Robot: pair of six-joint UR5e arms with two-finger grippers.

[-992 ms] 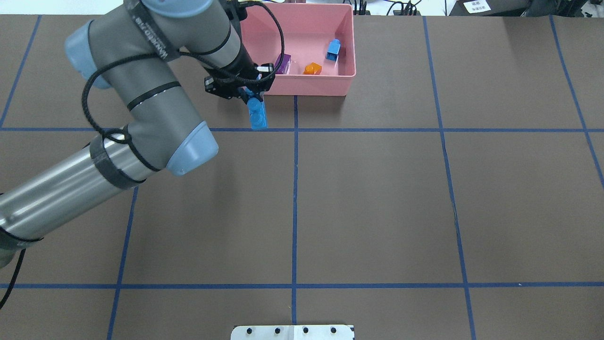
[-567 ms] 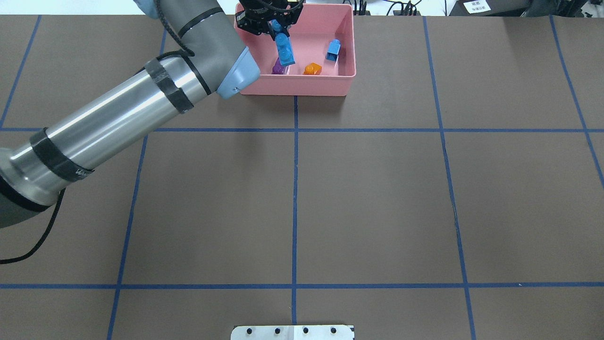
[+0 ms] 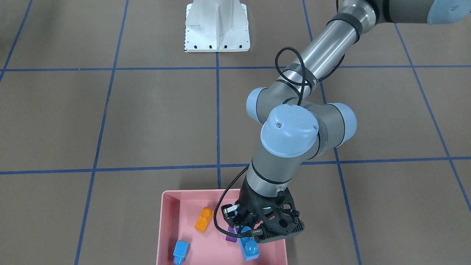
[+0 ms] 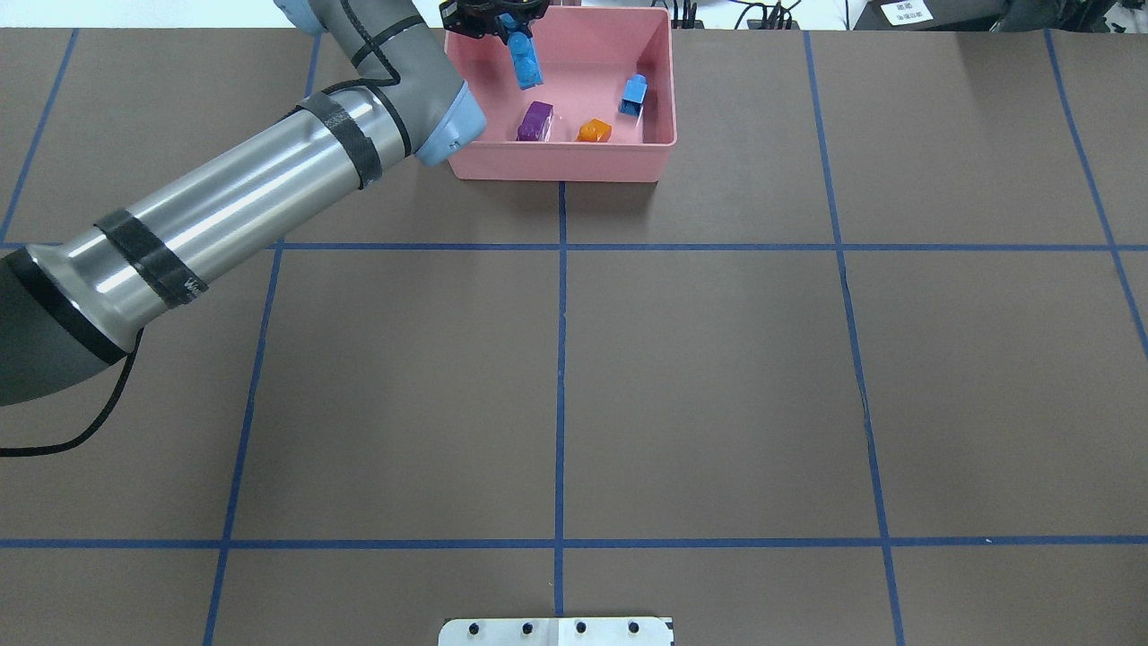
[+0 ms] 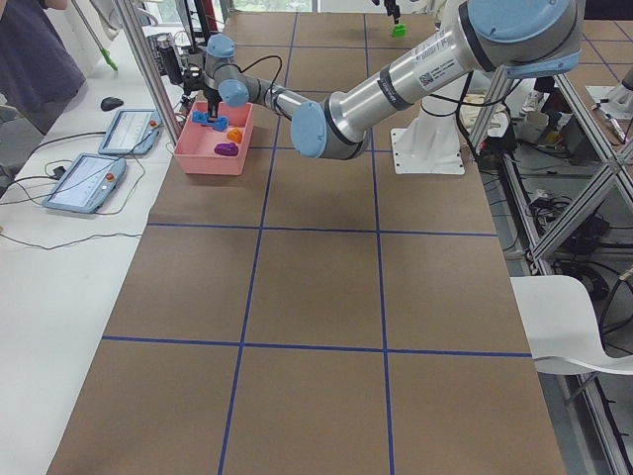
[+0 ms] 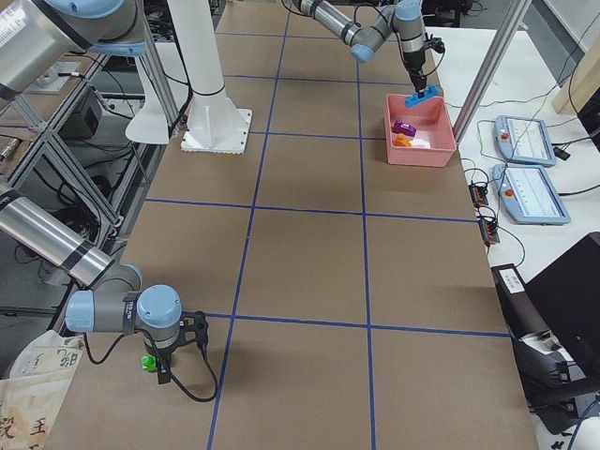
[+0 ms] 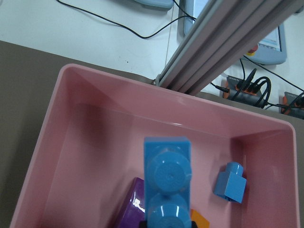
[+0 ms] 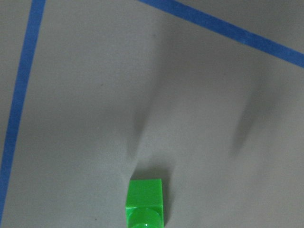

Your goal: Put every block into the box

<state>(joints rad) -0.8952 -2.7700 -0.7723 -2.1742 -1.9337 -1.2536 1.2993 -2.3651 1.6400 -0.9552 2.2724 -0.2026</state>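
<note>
The shadows of my right gripper's fingers end before the green block's sides. My right gripper should go lower before it closes on the green block.
My left gripper (image 4: 513, 29) hangs over the far left part of the pink box (image 4: 565, 167), shut on the long light blue block (image 4: 526, 65). In the front-facing view that block (image 3: 248, 248) sticks out below the gripper (image 3: 245, 234), above the box floor. Inside the box lie the purple block (image 4: 534, 121), the orange block (image 4: 594, 131) and the small light blue block (image 4: 633, 94). The green block (image 8: 145, 202) shows at the bottom of the right wrist view, at my right gripper (image 6: 161, 364) over the table's near right corner. I cannot tell whether that gripper is open or shut.
The white robot base (image 3: 217, 25) stands at the robot's side of the table. Past the far edge, behind the box, are an aluminium frame post (image 7: 228, 42), cables and two tablets (image 5: 89, 183). A person (image 5: 35, 49) stands there. Blue tape lines grid the brown table.
My left arm carried the long light blue block from above the table in front of the box over its rim, then further toward the box's far left side.
</note>
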